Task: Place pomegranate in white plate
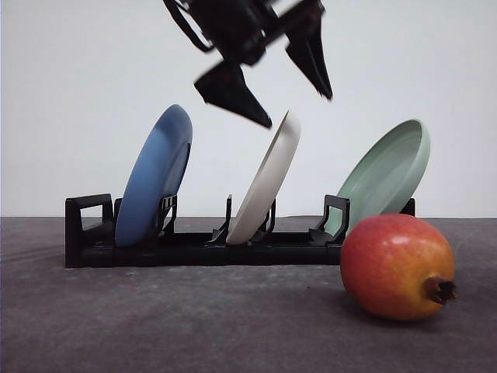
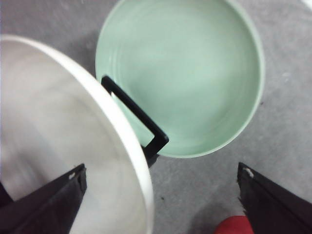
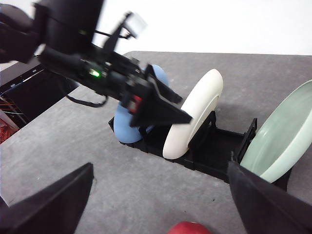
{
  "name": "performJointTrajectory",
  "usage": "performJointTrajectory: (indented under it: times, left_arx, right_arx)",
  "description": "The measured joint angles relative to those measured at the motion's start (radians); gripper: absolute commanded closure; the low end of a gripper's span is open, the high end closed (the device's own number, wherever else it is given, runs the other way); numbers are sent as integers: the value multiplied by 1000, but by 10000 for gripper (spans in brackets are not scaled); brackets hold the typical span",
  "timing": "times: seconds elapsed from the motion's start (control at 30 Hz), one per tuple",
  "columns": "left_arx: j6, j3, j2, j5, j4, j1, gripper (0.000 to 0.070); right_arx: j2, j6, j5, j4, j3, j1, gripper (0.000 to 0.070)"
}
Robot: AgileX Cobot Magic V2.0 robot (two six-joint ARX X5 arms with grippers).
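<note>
The white plate has its lower side down in the black rack, so my left gripper will next grab the plate by its upper rim [image 1: 289, 124].
The pomegranate [image 1: 396, 266] lies on the grey table at the front right, crown stub pointing right. Its red top also peeks in at the edge of the left wrist view [image 2: 234, 225] and the right wrist view [image 3: 190, 227]. The white plate [image 1: 268, 183] stands on edge in the middle slot of a black rack, leaning right. My left gripper [image 1: 296, 109] hangs open just above the plate's upper rim, with nothing between its fingers. In its own view [image 2: 161, 169] it looks down on the white plate [image 2: 48, 122]. My right gripper [image 3: 160, 168] is open above the pomegranate, facing the white plate [image 3: 195, 114].
The black rack [image 1: 85, 233] spans the table's back. A blue plate [image 1: 155, 175] stands in its left slot and a pale green plate [image 1: 384, 175] in its right slot, just behind the pomegranate. My left arm [image 3: 97, 73] reaches in over the rack.
</note>
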Motion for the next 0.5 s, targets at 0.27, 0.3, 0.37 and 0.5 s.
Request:
performJointTrajectory:
  times: [0.27,0.3,0.37,0.5]
  left_arx:
    - [-16,7,59,-60,-6,-18,196]
    - [-18,7,59,-71,-5,-21,233]
    - [-19,9,59,-89,-5,-27,323]
    - [-19,9,59,-92,-15,-29,663]
  right_arx:
    - [0,0,0,0,0,0,144]
    - [0,0,0,0,0,0,144]
    - [0,0,0,0,0,0,144]
    - [0,0,0,0,0,0,144]
